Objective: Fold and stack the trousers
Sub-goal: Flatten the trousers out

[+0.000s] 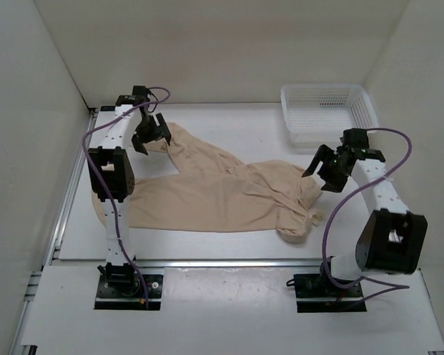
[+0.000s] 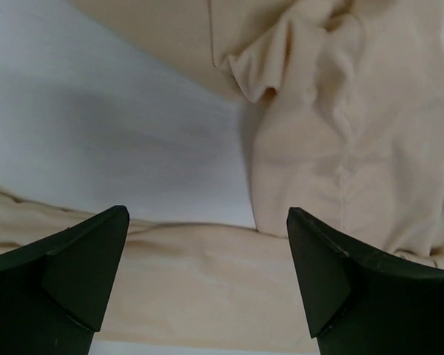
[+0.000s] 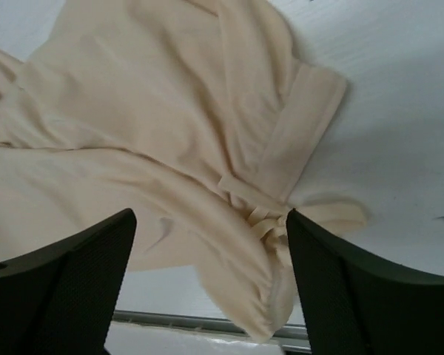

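Next, the right gripper grabs the trousers [image 1: 214,194] by the waistband's corner nearest the basket, to pull the far leg straight for folding.
The beige trousers [image 1: 214,194] lie spread on the white table, waist bunched at the right, one leg running to the far left, the other along the front left. My left gripper [image 1: 149,137] is open and empty, hovering above the far leg's end [image 2: 207,281]. My right gripper [image 1: 323,166] is open and empty, hovering just right of the waist. In the right wrist view the waistband and drawstring [image 3: 270,218] lie below the open jaws.
A white mesh basket [image 1: 327,112] stands at the back right corner. White walls enclose the table on three sides. A metal rail [image 1: 222,262] runs along the front edge, by the arm bases.
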Available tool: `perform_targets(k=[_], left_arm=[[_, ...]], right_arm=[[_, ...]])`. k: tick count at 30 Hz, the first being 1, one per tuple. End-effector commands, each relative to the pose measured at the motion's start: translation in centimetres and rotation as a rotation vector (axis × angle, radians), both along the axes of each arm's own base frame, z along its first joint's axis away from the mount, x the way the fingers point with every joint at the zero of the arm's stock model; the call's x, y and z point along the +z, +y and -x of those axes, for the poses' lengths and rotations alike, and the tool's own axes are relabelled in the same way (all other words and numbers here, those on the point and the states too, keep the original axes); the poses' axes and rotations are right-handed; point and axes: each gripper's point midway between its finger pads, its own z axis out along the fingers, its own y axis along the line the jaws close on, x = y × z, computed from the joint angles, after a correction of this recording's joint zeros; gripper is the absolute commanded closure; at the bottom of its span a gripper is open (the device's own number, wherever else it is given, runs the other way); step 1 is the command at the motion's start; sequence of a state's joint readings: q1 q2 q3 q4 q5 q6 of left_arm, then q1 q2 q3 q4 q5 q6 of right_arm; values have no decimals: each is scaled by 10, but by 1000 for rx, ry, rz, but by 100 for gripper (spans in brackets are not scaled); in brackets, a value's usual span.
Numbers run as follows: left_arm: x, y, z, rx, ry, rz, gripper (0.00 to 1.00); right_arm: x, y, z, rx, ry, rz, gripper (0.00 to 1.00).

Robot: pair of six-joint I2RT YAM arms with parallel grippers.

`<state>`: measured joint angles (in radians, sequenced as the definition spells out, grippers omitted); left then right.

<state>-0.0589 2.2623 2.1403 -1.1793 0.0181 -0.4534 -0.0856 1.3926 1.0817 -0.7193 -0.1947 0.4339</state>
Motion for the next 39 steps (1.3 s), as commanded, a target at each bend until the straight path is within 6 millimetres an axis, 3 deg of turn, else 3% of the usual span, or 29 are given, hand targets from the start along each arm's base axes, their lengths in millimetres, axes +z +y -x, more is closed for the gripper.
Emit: perform_targets(k=[1,7,11,14,15,18,19,22,23,26,27,29,30,31,32,34,35,36,37,38,39], left_arm=[[0,3,-6,38,7,25,0],[-36,3,-11,79,59,24,4],[-40,-1,-15,82,61,47,4],[-49,-8,-16,80,71,61,5],[-47,-8,-18,79,62,62,7],[-55,-9,-20,93,71,65,14],[-55,-9,-20,93,71,65,21],[-55,-13,-24,95,64,89,46],[-55,-15,-27,92,49,99,63],[-51,-22,-34,87,32,142,78],[-50,-24,-34,93,33,153,90],[-50,-29,-33,84,34,153,90],[-40,-31,-34,79,16,165,90],[-46,-26,-25,90,41,136,90],[-29,-27,-20,84,16,124,90],[-18,-16,-13,103,-26,68,90],[-30,-12,7,108,16,49,90],[-10,-10,9,110,-36,47,90],[-7,-5,8,120,-62,50,89],[-8,-7,12,116,-53,62,82],[-11,-5,7,121,-57,73,55]], right_arm=[[-17,-20,-20,-14,28,74,12],[-55,-45,-36,-81,132,166,18],[-69,-58,-41,-119,158,231,19],[-91,-58,-44,-122,200,226,25],[-93,-54,-46,-113,198,203,28],[-101,-47,-50,-97,190,165,52],[-99,-48,-53,-90,180,169,70],[-92,-49,-58,-82,156,175,92],[-85,-49,-61,-84,140,176,100],[-76,-50,-62,-77,121,181,100],[-76,-50,-60,-76,130,181,100],[-72,-49,-58,-77,121,182,100],[-72,-49,-58,-77,121,182,100],[-72,-49,-56,-77,121,182,100],[-68,-51,-56,-82,110,191,100],[-68,-52,-51,-85,118,198,100],[-63,-52,-52,-87,105,199,100],[-63,-55,-52,-96,105,199,100],[-60,-56,-52,-89,95,204,100],[-60,-54,-52,-85,94,195,100],[-60,-54,-52,-85,94,195,100]])
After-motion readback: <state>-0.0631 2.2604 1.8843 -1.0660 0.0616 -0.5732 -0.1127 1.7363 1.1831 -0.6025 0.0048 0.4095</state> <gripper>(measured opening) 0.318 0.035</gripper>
